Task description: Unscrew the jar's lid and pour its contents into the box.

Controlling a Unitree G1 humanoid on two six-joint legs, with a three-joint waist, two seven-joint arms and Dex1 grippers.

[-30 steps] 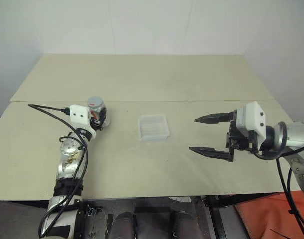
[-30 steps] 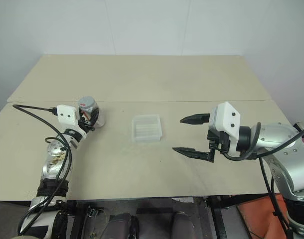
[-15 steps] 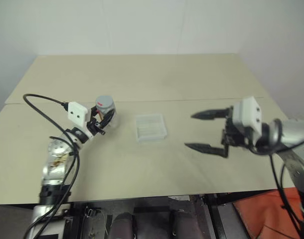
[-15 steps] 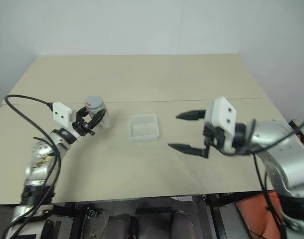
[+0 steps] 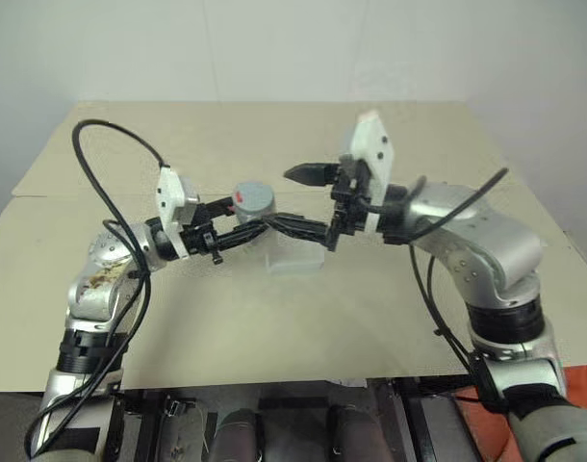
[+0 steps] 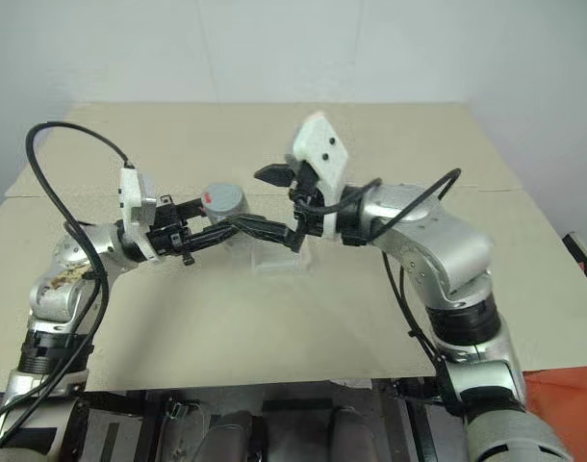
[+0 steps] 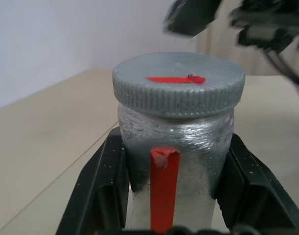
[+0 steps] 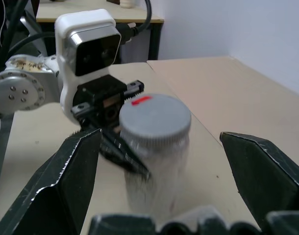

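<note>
The left gripper's fingers are clamping the jar's body, so the right gripper will next grab the lid by its ribbed side [image 8: 159, 139] just above those fingers to unscrew it.
My left gripper [image 5: 247, 227] is shut on the silvery jar [image 5: 256, 206] and holds it upright in the air, just left of and above the clear box [image 5: 295, 259]. In the left wrist view its black fingers [image 7: 98, 181] clamp the jar's body [image 7: 175, 142], which carries a red strip. The grey ribbed lid [image 7: 179, 84] with a red mark sits on the jar. My right gripper [image 5: 289, 199] is open and points at the jar from the right. In the right wrist view the jar [image 8: 154, 147] stands ahead between its wide-spread fingers [image 8: 66, 181], untouched.
The tan table [image 5: 370, 308] has a seam across its middle and a second panel [image 5: 428, 135] behind. A black cable [image 5: 101, 130] loops up from my left arm. A white wall lies beyond the table's far edge.
My left gripper has lifted the jar off the table and carried it right, over to the box. My right gripper, still open, has swung left and up to face the jar.
</note>
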